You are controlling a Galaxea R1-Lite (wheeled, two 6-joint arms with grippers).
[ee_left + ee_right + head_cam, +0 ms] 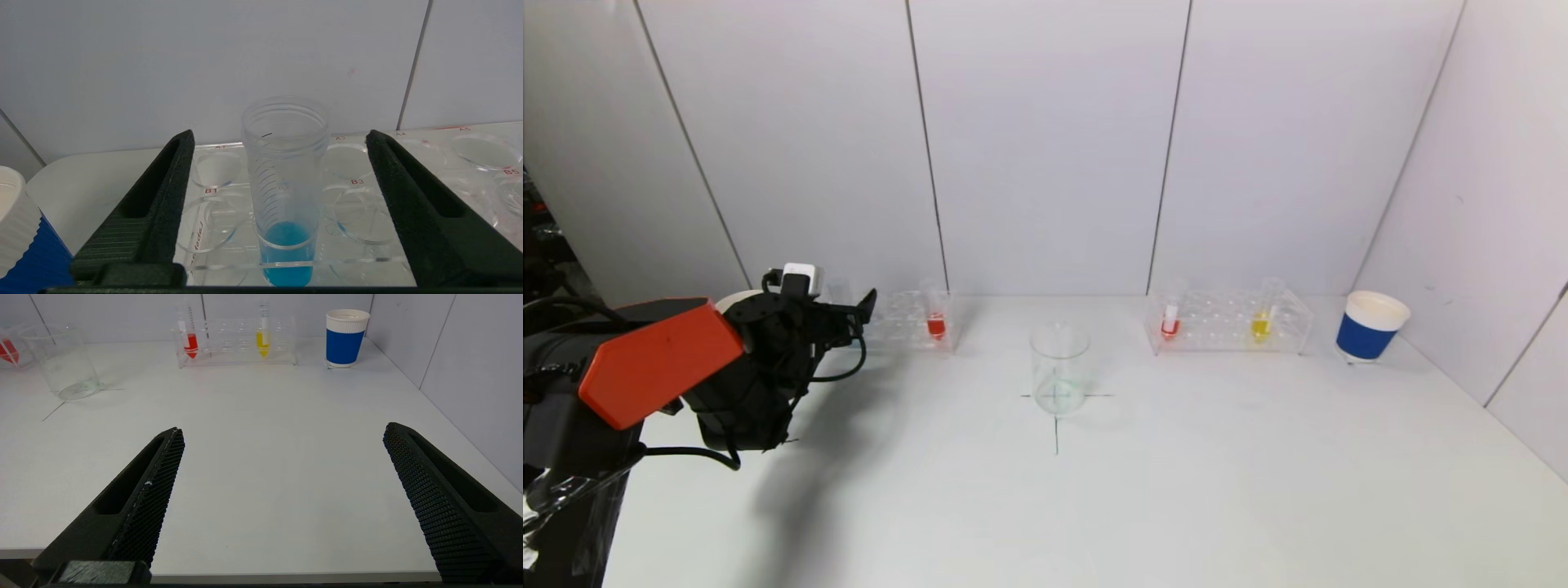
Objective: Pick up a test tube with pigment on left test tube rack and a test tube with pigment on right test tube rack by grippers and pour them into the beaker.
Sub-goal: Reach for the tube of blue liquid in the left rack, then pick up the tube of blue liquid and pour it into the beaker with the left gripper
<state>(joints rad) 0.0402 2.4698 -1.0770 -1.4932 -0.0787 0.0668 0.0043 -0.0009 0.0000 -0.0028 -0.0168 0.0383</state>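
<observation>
I need to grab the clear test tube by its graduated side point(287, 188) with my left gripper. Then it can pour the blue pigment into the beaker.
My left gripper point(279, 136) is at the left test tube rack point(355, 181), open. A clear graduated test tube point(286, 183) with blue pigment at its bottom stands upright in the rack between the fingers, with a gap on each side. In the head view the left gripper point(866, 306) covers that end of the left rack point(907, 322), which also holds a red-pigment tube point(936, 325). The empty glass beaker point(1059, 367) stands mid-table. The right rack point(1229, 322) holds a red tube point(1170, 322) and a yellow tube point(1262, 322). My right gripper point(284, 430) hangs open and empty over the table's near edge.
A blue and white paper cup point(1370, 327) stands to the right of the right rack. Another blue and white cup point(16, 237) sits close beside my left gripper. White wall panels close off the back and the right side. A cross mark lies under the beaker.
</observation>
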